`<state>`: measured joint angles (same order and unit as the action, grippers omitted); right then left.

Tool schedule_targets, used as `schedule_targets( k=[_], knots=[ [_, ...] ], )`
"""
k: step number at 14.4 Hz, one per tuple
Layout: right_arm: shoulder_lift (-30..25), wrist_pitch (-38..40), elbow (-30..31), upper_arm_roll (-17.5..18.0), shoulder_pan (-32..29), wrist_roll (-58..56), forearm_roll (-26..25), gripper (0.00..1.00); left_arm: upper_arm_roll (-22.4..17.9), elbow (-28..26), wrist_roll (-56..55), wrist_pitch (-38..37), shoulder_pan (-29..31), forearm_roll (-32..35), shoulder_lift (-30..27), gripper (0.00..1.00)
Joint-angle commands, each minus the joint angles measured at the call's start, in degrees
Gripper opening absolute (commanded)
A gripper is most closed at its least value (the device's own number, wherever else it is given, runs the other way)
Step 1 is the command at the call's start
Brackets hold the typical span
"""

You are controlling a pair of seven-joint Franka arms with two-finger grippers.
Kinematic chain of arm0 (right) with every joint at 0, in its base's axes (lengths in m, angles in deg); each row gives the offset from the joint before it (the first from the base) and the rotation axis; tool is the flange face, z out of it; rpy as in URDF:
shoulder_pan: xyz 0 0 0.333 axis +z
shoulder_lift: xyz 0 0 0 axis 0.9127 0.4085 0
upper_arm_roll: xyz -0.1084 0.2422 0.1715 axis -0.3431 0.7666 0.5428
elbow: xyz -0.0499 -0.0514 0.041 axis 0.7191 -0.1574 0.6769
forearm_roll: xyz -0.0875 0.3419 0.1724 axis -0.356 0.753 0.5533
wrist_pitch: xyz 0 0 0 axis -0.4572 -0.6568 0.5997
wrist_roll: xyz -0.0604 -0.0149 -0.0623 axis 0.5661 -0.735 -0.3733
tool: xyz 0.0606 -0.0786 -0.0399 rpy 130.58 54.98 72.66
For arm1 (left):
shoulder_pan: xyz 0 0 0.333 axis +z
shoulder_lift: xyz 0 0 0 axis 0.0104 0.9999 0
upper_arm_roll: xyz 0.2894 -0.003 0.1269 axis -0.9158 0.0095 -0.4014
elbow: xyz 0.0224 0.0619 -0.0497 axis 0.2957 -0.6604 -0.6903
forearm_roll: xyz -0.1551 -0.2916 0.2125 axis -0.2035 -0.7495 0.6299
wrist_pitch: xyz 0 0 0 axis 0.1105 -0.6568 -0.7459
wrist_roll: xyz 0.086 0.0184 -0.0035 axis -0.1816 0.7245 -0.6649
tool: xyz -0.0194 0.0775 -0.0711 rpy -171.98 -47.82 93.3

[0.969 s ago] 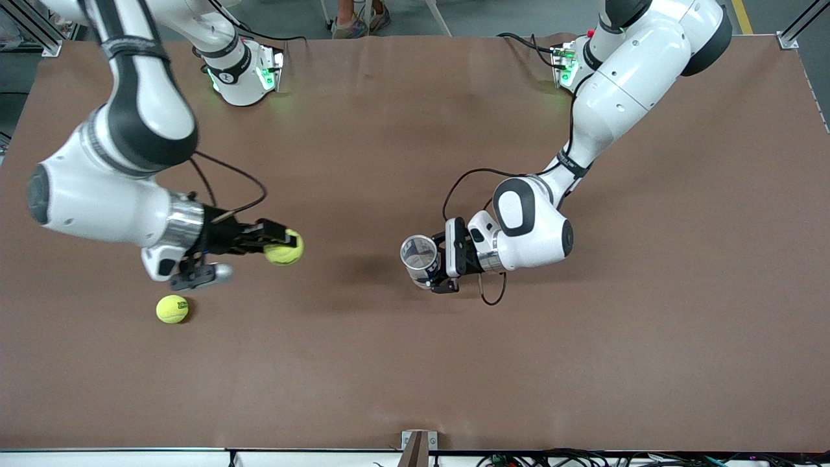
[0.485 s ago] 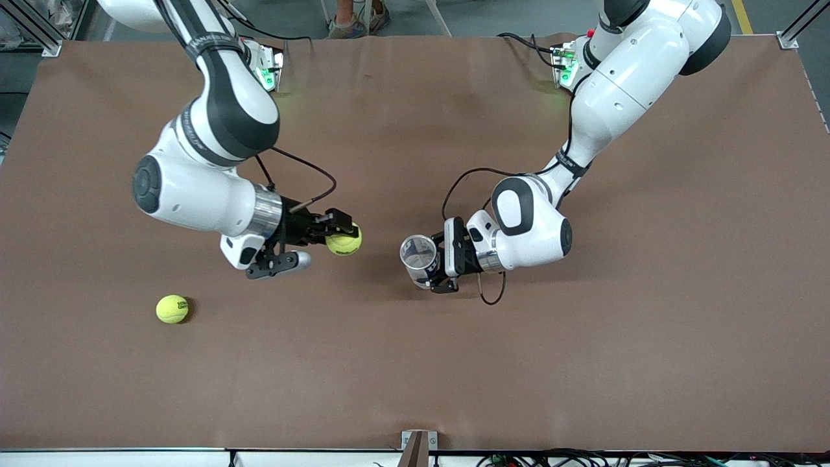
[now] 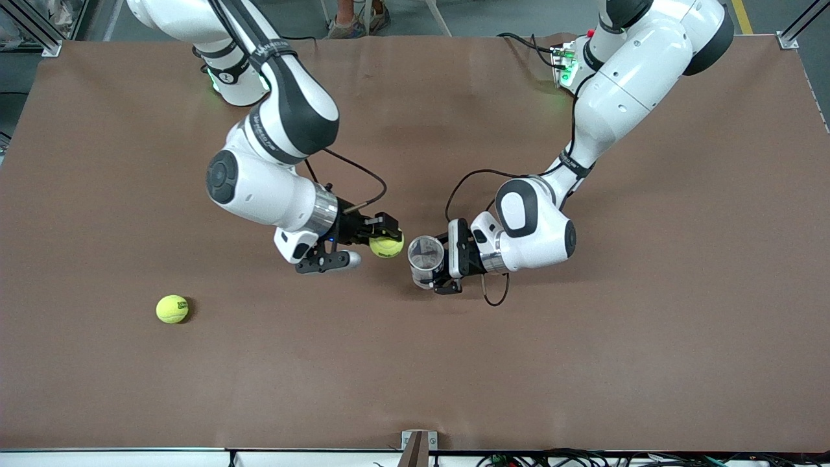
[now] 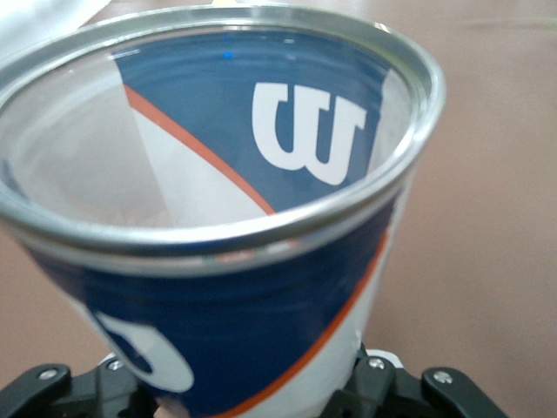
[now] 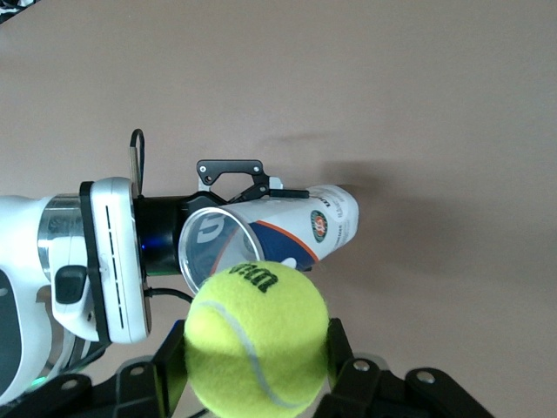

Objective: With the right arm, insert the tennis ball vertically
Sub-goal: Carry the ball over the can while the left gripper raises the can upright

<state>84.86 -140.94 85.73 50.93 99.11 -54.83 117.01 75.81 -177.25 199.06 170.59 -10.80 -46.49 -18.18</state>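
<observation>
I need to move the ball toward the can's rim with my right gripper before I release it, because the tennis ball [image 3: 386, 248] is hanging beside the can's opening [image 3: 426, 253], short of the can's rim.
My right gripper [image 3: 387, 241] is shut on a yellow tennis ball [image 3: 386, 246], held over the middle of the table, close beside the can's open mouth. In the right wrist view the ball [image 5: 258, 338] sits between the fingers [image 5: 341, 357]. My left gripper [image 3: 441, 263] is shut on a clear Wilson ball can [image 3: 425, 258] with a blue, white and orange label, upright with its mouth up. The can fills the left wrist view [image 4: 218, 218], looks empty inside, and shows in the right wrist view [image 5: 261, 235].
A second yellow tennis ball [image 3: 172, 309] lies on the brown table [image 3: 648, 324] toward the right arm's end, nearer the front camera than the grippers. A metal bracket [image 3: 418, 447] sits at the table's near edge.
My right arm has carried the tennis ball across the table toward the can, from well off to right beside its mouth. The left gripper with the can shifted slightly.
</observation>
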Motion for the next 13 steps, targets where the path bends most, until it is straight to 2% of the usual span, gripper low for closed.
schedule_targets(
  k=[1, 9, 13],
  knots=[
    [2.77, -0.93, -3.64, -0.57, 0.70, 2.00, 1.53, 0.30, -0.89, -1.87, 2.06, 1.16, 0.40, -0.68, -0.07, 0.73],
    [3.65, -1.73, -4.96, -0.48, 2.81, 4.82, 1.53, 0.30, -0.89, -1.87, 2.15, 1.08, 0.58, -0.77, -0.25, 0.73],
    [6.37, -1.73, -7.24, -0.48, 3.60, 4.91, 1.53, 0.30, -0.80, -1.87, 2.58, 1.16, 0.49, -0.94, -0.25, 0.73]
  ],
)
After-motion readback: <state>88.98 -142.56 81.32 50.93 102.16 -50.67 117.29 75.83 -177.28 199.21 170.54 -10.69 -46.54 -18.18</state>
